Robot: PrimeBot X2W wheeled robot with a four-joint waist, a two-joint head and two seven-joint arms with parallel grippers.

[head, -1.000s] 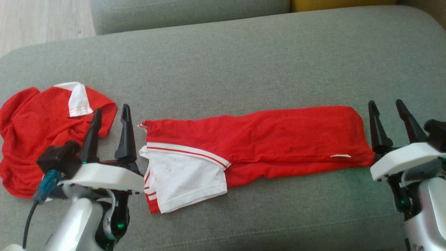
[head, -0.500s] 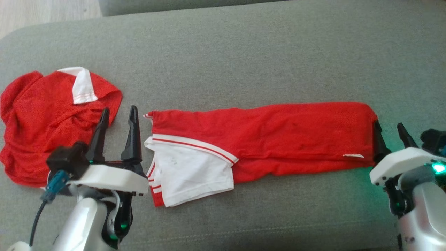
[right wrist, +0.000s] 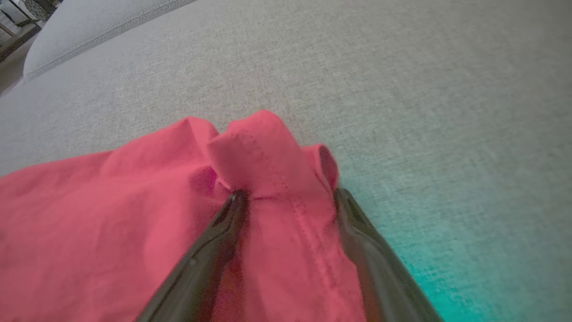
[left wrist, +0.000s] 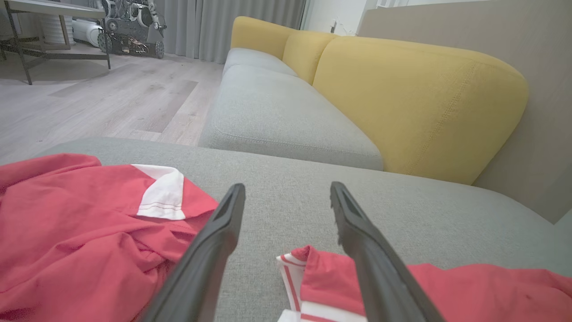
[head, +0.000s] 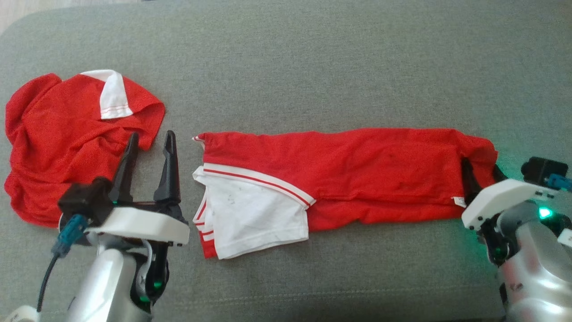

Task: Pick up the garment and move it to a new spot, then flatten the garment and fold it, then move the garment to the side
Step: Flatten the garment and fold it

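My right gripper grabs the long garment by its bunched hem end [head: 482, 153] next, to fold the garment toward its sleeve end [head: 249, 212].
The garment [head: 357, 165] is a long red strip folded lengthwise across the grey sofa seat, with a white red-striped sleeve [head: 250, 214] at its left end. My left gripper [head: 151, 134] stands open just left of that end, holding nothing; in the left wrist view the left gripper [left wrist: 287, 188] straddles bare cushion with the garment's corner [left wrist: 447, 286] beside its right finger. My right gripper [head: 480, 165] is open at the garment's right end, fingers astride the cloth. In the right wrist view the red hem [right wrist: 263, 147] bunches up between the spread right gripper [right wrist: 289, 193].
A second red garment [head: 67, 147] with a white collar piece lies crumpled at the left, touching my left gripper's outer finger. The grey seat [head: 313, 67] stretches beyond. A yellow backrest [left wrist: 415, 103] and wooden floor [left wrist: 89, 103] lie further off.
The head camera has tilted down, shifting the whole picture. My right gripper has moved down onto the garment's right end, and the hem there has bunched up. The left gripper has hardly moved.
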